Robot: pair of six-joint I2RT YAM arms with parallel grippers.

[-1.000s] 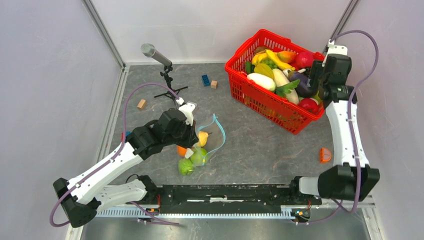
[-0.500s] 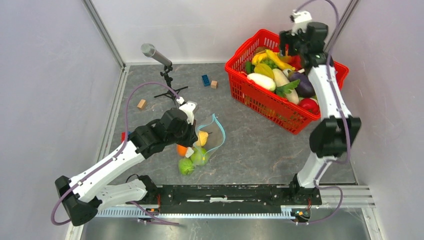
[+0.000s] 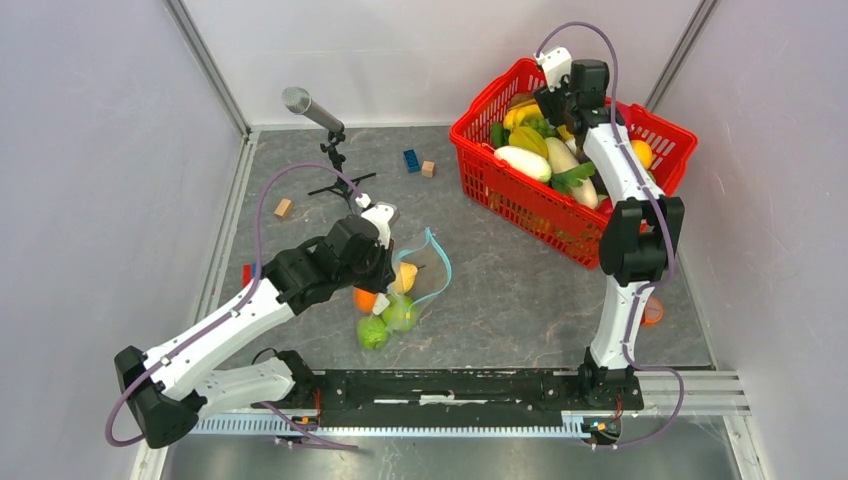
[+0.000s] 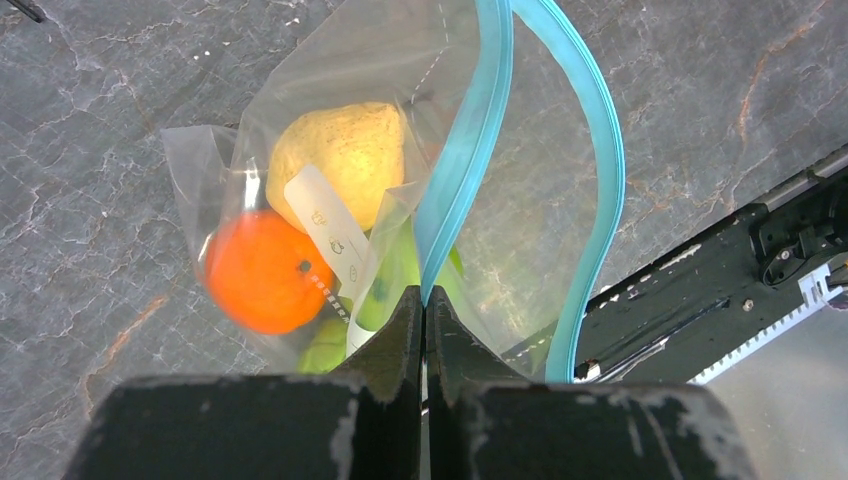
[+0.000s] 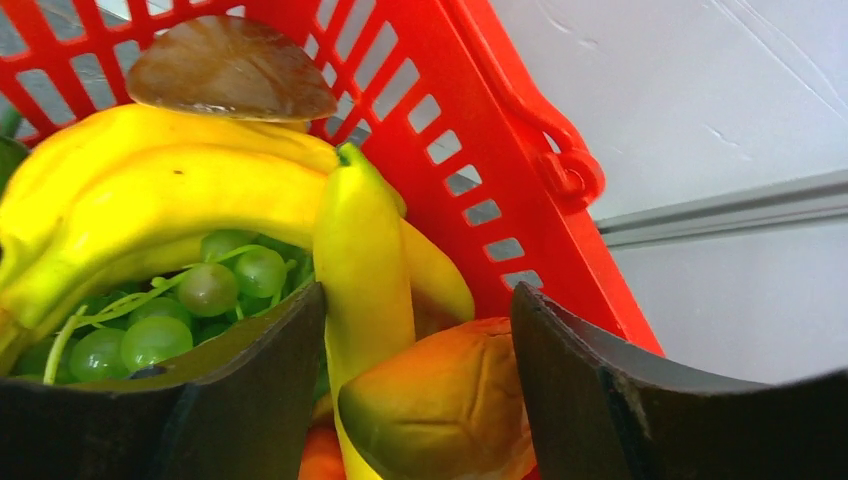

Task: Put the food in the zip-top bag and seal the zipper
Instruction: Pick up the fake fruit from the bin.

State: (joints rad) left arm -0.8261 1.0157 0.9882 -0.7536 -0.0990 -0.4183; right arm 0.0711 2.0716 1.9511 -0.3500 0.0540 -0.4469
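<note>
My right gripper picks up the orange-yellow fruit [image 5: 445, 400] across its sides next. That leaves an end of the fruit free to enter the bag's opening.
The clear zip-top bag [image 3: 428, 272] lies mid-table, its mouth open in a loop. My left gripper [image 3: 385, 270] is shut on the near side of the light blue zipper [image 4: 470, 150] at the mouth's edge [image 4: 425, 298]. Inside the bag are an orange [image 4: 262, 272], a yellow lemon [image 4: 340, 150] and green round fruits [image 4: 395, 285], with the white label strip [image 4: 325, 225] over them. My right gripper [image 3: 562, 100] is open over the red mesh basket [image 3: 520, 205]. Its jaws [image 5: 418, 295] straddle a yellow banana [image 5: 362, 250] and an orange-yellow fruit [image 5: 445, 400], touching neither clearly.
The basket is heaped with toy produce: bananas, green grapes [image 5: 180, 305], a white radish [image 3: 524, 162]. A microphone on a small tripod [image 3: 312, 110] stands at the back left. A blue brick [image 3: 411, 159], wooden blocks [image 3: 283, 208] and an orange slice [image 3: 651, 310] lie loose.
My right arm has swung from the basket's right rim to over its back left part, gripper open. My left gripper has kept its hold on the bag, barely moving.
</note>
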